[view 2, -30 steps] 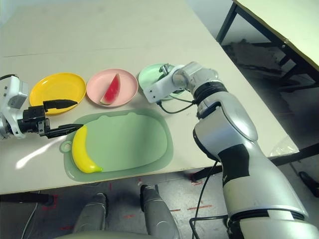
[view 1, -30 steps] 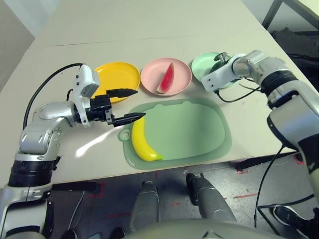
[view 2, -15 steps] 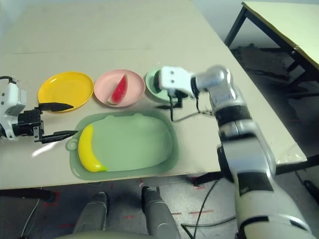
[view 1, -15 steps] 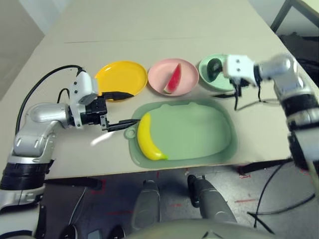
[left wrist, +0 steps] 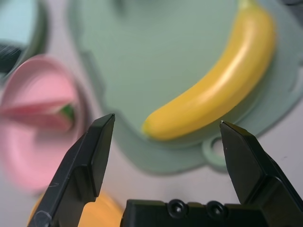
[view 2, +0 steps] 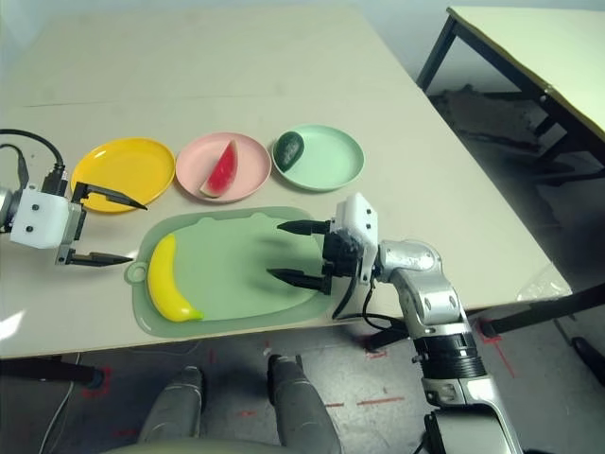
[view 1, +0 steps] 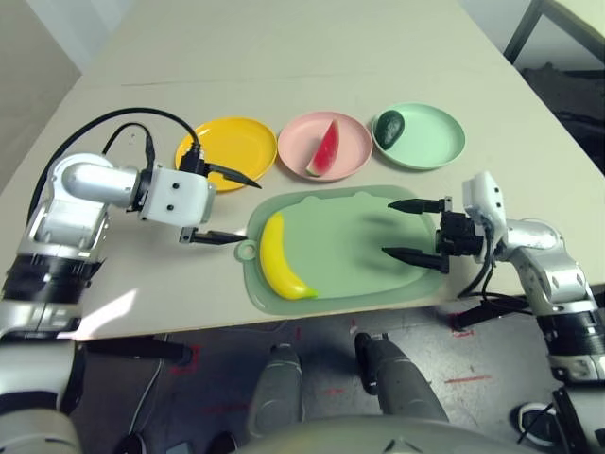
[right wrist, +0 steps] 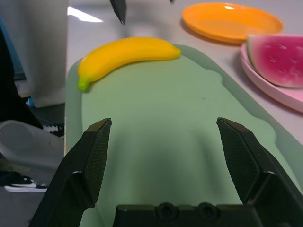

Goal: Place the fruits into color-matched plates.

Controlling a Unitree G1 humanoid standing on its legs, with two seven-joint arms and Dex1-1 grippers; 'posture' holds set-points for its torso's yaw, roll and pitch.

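Note:
I should not close my left gripper yet. I need to lower it about 5 cm toward the banana (view 1: 281, 259) first, because its fingers stop short, with green mat (view 1: 359, 248) between them.
The yellow banana (view 1: 281, 259) lies on the left part of the pale green mat (view 1: 359, 248). The watermelon wedge (view 1: 324, 148) rests in the pink plate (view 1: 352, 161). The dark green avocado (view 1: 389, 127) sits at the left side of the mint green plate (view 1: 430, 142). The yellow plate (view 1: 222, 144) holds nothing. My left gripper (view 1: 223, 205) is open just left of the mat, between the yellow plate and the banana's upper end. My right gripper (view 1: 408, 229) is open over the mat's right side, holding nothing.
The three plates stand in a row behind the mat. A black cable (view 1: 113, 125) loops from the left arm over the table. The table's front edge (view 1: 170, 328) runs just below the mat. Another table (view 2: 529, 38) stands at the far right.
My right arm has pulled back from the mint green plate to the mat's right side, leaving the avocado in the plate. My left gripper has shifted slightly. The camera view also moved.

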